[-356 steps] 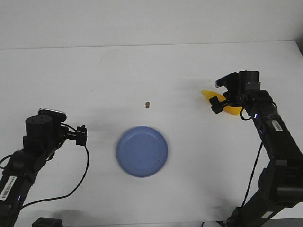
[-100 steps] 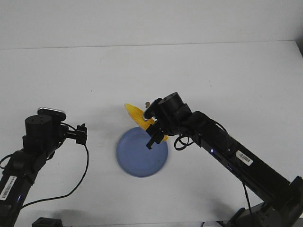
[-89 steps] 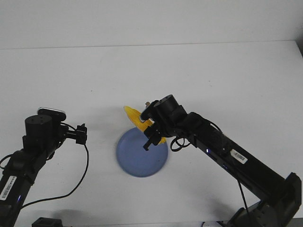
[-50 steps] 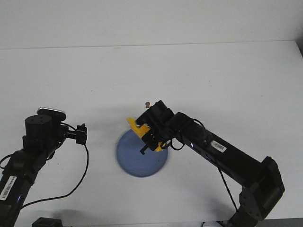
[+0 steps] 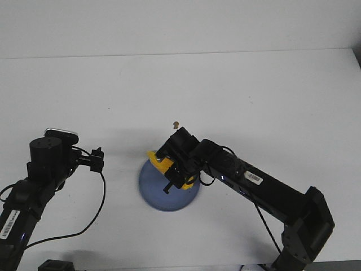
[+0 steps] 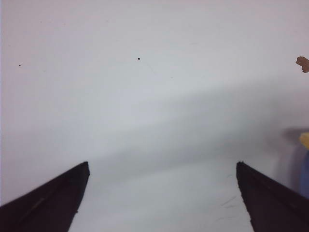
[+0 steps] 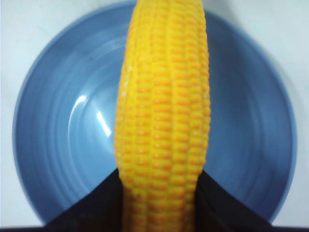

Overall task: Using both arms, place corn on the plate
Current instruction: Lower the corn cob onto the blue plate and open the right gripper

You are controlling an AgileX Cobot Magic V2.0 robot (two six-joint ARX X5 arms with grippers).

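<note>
My right gripper holds the yellow corn (image 5: pixel 161 162) over the blue plate, inside the plate's rim, and it needs to open now, as the corn would lie there.
My right gripper (image 5: pixel 176 176) is shut on the yellow corn (image 5: pixel 161 162) and holds it over the blue plate (image 5: pixel 163 197). In the right wrist view the corn (image 7: pixel 164 106) lies lengthwise between the two black fingers (image 7: pixel 96 208), with the plate (image 7: pixel 53 125) right beneath it. I cannot tell whether the corn touches the plate. My left gripper (image 5: pixel 97 161) sits to the left of the plate, open and empty, as the left wrist view (image 6: pixel 161 193) shows over bare table.
A tiny brown speck (image 5: pixel 176 124) lies on the white table behind the plate; it also shows in the left wrist view (image 6: pixel 302 63). The left arm's black cable (image 5: pixel 96 209) loops over the table at the front left.
My right arm has carried the corn from the table's right side leftward and down over the plate. In the last second it moved further left and lower. The left arm has not moved.
</note>
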